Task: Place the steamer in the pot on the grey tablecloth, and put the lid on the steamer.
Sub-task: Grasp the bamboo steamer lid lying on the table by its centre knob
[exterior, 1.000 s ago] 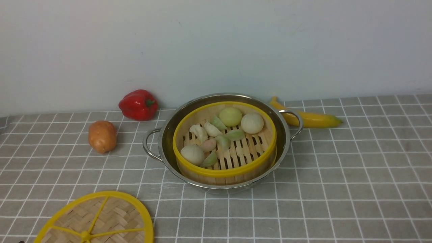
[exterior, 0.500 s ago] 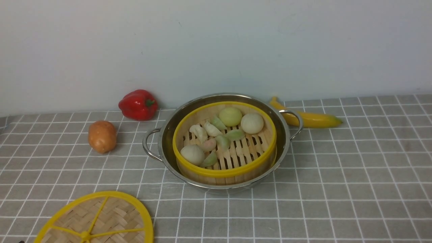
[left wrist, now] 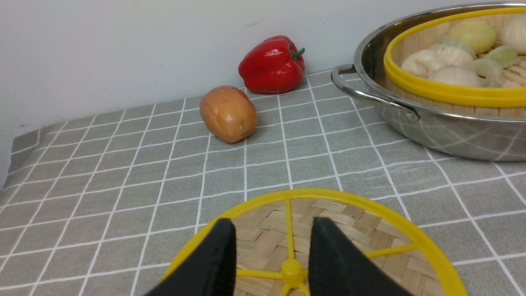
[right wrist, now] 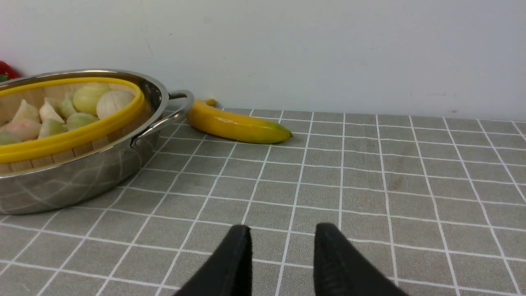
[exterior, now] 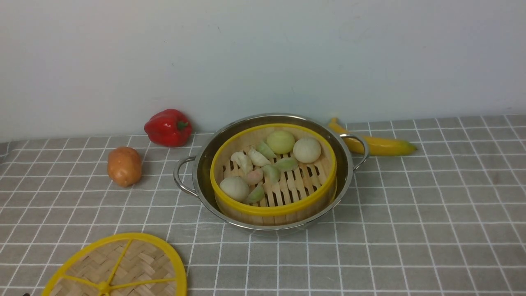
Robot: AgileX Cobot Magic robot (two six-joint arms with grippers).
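The lid spreads far wider than the left gripper's open fingers, so the left gripper should next grab it by its narrow yellow centre hub (exterior: 104,287).
The steamer (exterior: 273,172), a bamboo basket with a yellow rim holding pale buns and dumplings, sits inside the shiny pot (exterior: 205,164) on the grey tablecloth (exterior: 411,213). The lid (exterior: 115,267), a flat woven disc with yellow spokes, lies on the cloth at the front left. In the left wrist view my left gripper (left wrist: 273,224) hovers open over the lid (left wrist: 349,230), its fingers either side of the yellow centre hub (left wrist: 291,269). My right gripper (right wrist: 283,230) is open above bare cloth to the right of the pot (right wrist: 82,176), with nothing between its fingers. Neither gripper shows in the front view.
A red pepper (exterior: 168,127) and a potato (exterior: 124,166) lie left of the pot near the back wall. A banana (exterior: 378,144) lies behind the pot's right handle (exterior: 357,150). The cloth's left edge shows in the left wrist view.
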